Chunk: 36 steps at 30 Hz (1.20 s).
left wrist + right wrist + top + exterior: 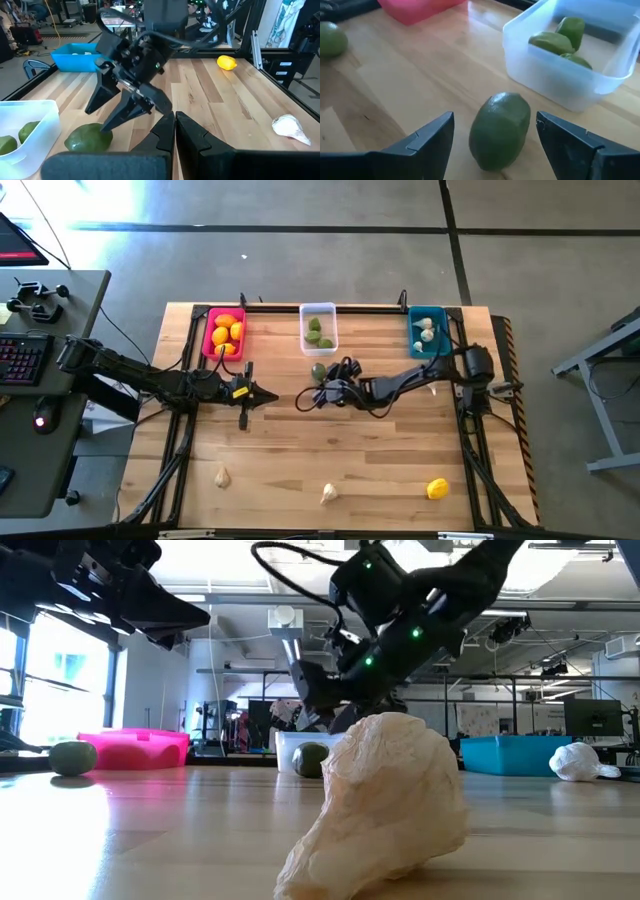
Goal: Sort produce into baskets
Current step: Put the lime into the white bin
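Note:
I will grab the green fruit by its long sides with my right gripper next, so I can sort it into the clear bin (318, 327) (570, 55) with the others.
A dull green fruit (500, 130) lies on the table in front of the clear bin (318, 327), which holds other green ones. My right gripper (495, 117) is open and slants down over it. One finger stands on each side of the fruit, with a gap to both. My left gripper (175, 122) is shut and empty, hovering left of centre (255, 393). The pink bin (223, 332) holds yellow and orange fruits. The teal bin (428, 330) holds whitish bulbs. A second green fruit (330, 40) lies farther off on the wood.
Near the front edge lie two whitish bulbs (222, 476) (328, 493) and a yellow fruit (436, 489). The three bins stand in a row along the far edge. Black rails run along the table's left and right sides. Bare wood lies between the arms and the front edge.

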Each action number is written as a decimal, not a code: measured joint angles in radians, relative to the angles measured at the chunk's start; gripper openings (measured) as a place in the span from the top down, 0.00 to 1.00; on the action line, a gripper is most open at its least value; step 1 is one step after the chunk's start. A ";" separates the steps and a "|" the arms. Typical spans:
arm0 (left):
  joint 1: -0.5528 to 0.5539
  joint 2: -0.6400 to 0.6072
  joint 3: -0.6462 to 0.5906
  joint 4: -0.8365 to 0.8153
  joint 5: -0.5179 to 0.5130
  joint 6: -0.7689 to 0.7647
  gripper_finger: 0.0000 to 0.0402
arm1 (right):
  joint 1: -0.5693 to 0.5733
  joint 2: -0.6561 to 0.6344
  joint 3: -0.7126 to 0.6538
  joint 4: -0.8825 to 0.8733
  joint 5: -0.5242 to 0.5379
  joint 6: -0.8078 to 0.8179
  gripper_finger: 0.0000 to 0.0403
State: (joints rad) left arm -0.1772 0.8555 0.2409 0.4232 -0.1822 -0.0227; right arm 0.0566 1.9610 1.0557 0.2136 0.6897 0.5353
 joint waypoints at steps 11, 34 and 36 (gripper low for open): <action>0.000 0.000 0.000 0.000 0.000 0.000 1.00 | -0.028 0.018 0.000 0.005 0.033 0.007 0.32; 0.000 0.000 0.000 -0.007 0.000 -0.002 1.00 | -0.064 0.102 0.001 0.117 -0.108 0.006 0.62; 0.000 0.000 0.000 -0.007 0.000 -0.001 1.00 | -0.064 0.097 0.001 0.116 -0.114 -0.015 0.66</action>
State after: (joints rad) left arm -0.1776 0.8558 0.2409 0.4160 -0.1822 -0.0238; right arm -0.0078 2.0580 1.0569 0.3292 0.5753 0.5201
